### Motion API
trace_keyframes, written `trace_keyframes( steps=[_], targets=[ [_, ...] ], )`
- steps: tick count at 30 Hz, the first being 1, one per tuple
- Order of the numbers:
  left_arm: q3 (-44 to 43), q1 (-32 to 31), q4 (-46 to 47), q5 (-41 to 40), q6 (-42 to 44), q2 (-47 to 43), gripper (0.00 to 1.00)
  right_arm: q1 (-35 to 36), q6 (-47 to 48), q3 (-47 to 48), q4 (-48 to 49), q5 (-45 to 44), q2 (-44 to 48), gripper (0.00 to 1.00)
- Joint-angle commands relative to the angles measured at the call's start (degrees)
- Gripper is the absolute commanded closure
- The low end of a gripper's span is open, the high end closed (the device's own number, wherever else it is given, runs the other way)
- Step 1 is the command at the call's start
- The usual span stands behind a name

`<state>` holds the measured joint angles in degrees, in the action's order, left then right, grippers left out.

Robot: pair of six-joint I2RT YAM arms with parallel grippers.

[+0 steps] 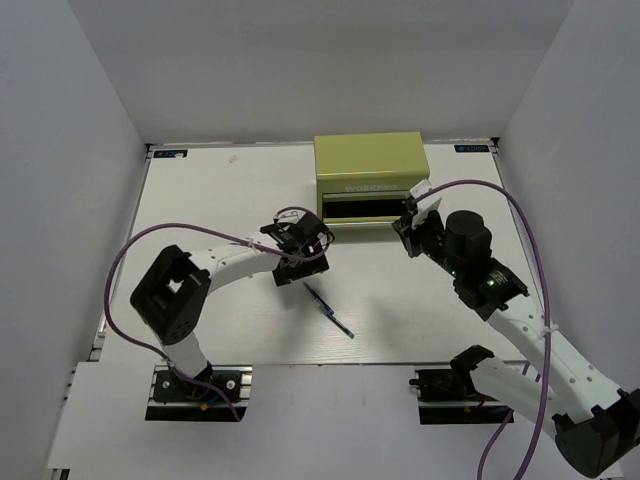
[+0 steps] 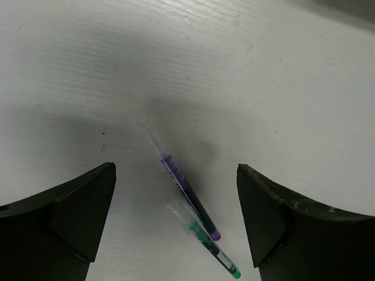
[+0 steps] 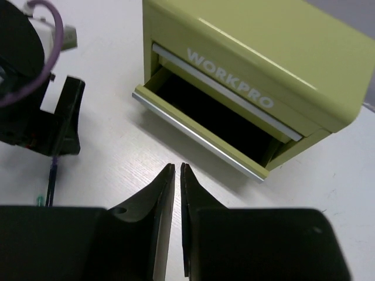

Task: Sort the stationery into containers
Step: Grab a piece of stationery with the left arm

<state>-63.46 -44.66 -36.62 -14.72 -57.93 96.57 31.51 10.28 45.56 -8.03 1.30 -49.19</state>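
Note:
The left gripper isn't ready to close yet, because its fingers are well above the purple pen between them. It needs to lower first, then close on the pen.
The yellow-green WORKPRO chest (image 1: 370, 165) stands at the back of the table. Its lower drawer (image 3: 199, 132) is pulled out and its inside is dark; the upper drawer (image 3: 228, 88) is closed. Two thin pens lie side by side, staggered, on the table: a dark purple pen (image 2: 184, 190) and a green pen (image 2: 214, 252). From above they show as the dark pen (image 1: 320, 300) and the green pen (image 1: 344, 326). My left gripper (image 2: 176, 170) hangs open over them, a finger on each side, touching neither. My right gripper (image 3: 177, 168) is shut and empty, just in front of the open drawer.
In the right wrist view the left arm's wrist (image 3: 53, 117) sits at the upper left, with a pen (image 3: 51, 181) below it. White walls enclose the table (image 1: 220, 200) on three sides. Purple cables loop off both arms.

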Motion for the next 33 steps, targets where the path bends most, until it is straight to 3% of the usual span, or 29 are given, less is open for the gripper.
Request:
trace_keyframes(
  steps=[1, 16, 22, 29, 33],
  targets=[
    [-3.42, -0.60, -6.44, -4.08, -4.46, 1.16, 0.07, -0.13, -1.41, -0.47, 4.43, -3.58, 2.25, 0.85],
    [-10.44, -4.99, -10.75, -8.66, -8.60, 10.21, 0.22, 0.22, -2.11, -1.53, 6.54, -5.96, 4.10, 0.80],
    [-12.21, -6.22, -12.25, -9.71, -9.74, 13.29, 0.35, 0.22, -2.28, -1.97, 6.89, -6.22, 4.63, 0.80],
    [-11.68, -6.75, -10.58, -9.19, -10.27, 14.34, 0.63, 0.22, -2.37, -2.14, 7.06, -6.13, 5.07, 0.79],
    [-10.46, -6.75, -8.12, -8.66, -8.70, 12.77, 0.73, 0.22, -2.37, -2.32, 7.33, -6.05, 5.42, 0.79]
  ],
)
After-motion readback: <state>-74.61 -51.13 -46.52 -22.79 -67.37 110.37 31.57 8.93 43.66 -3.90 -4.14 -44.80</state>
